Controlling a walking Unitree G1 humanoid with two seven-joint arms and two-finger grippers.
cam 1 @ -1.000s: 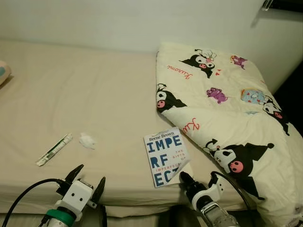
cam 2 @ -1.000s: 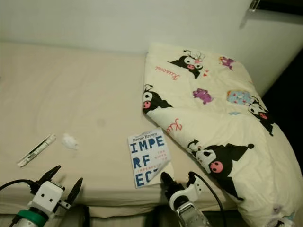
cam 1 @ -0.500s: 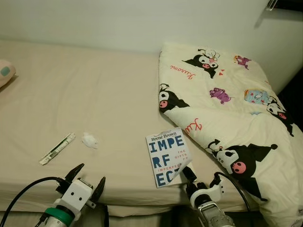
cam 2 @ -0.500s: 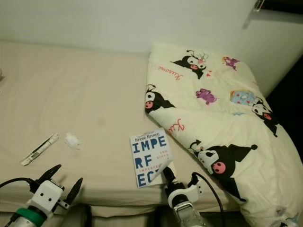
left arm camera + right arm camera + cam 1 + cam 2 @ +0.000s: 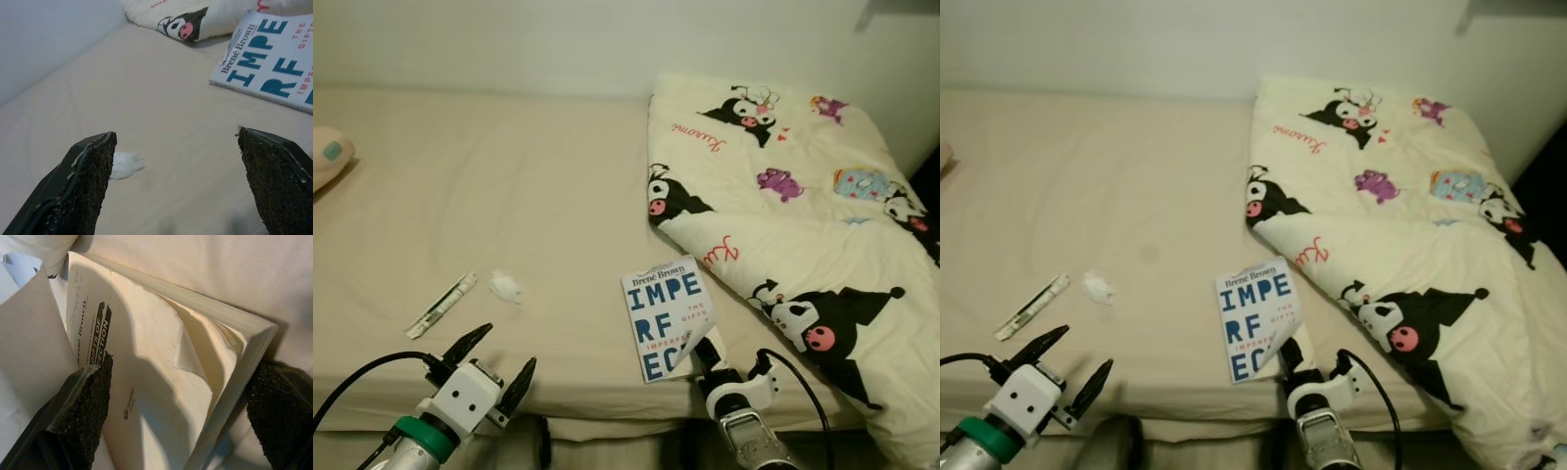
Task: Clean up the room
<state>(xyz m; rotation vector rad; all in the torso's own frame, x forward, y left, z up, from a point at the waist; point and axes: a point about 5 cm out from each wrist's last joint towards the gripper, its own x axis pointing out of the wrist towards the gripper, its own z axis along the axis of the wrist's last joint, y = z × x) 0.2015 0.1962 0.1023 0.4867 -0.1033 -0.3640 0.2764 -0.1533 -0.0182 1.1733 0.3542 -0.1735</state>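
Note:
Next, the right gripper grabs the lower edge of the book's pages, since the book's broad cover spreads wider than my open fingers.
A white book (image 5: 666,313) with big blue letters lies near the bed's front edge, its near cover corner curled up. My right gripper (image 5: 713,354) is at that corner, open. In the right wrist view the book's pages (image 5: 161,362) sit between the two spread fingers (image 5: 83,406). My left gripper (image 5: 497,360) hovers open over the front edge of the mattress. A crumpled white tissue (image 5: 506,287) and a long thin wrapper (image 5: 441,305) lie just beyond it. The left wrist view looks at the tissue (image 5: 124,164) and the book (image 5: 274,63).
A cream quilt (image 5: 803,215) with cartoon prints is heaped on the right half of the bed, touching the book's far edge. A pink cushion (image 5: 328,157) pokes in at the far left. The beige mattress (image 5: 509,186) ends at a white wall behind.
My right gripper has pushed forward onto the book's near corner, and the cover there has lifted further. The camera has shifted slightly. The left gripper has barely moved.

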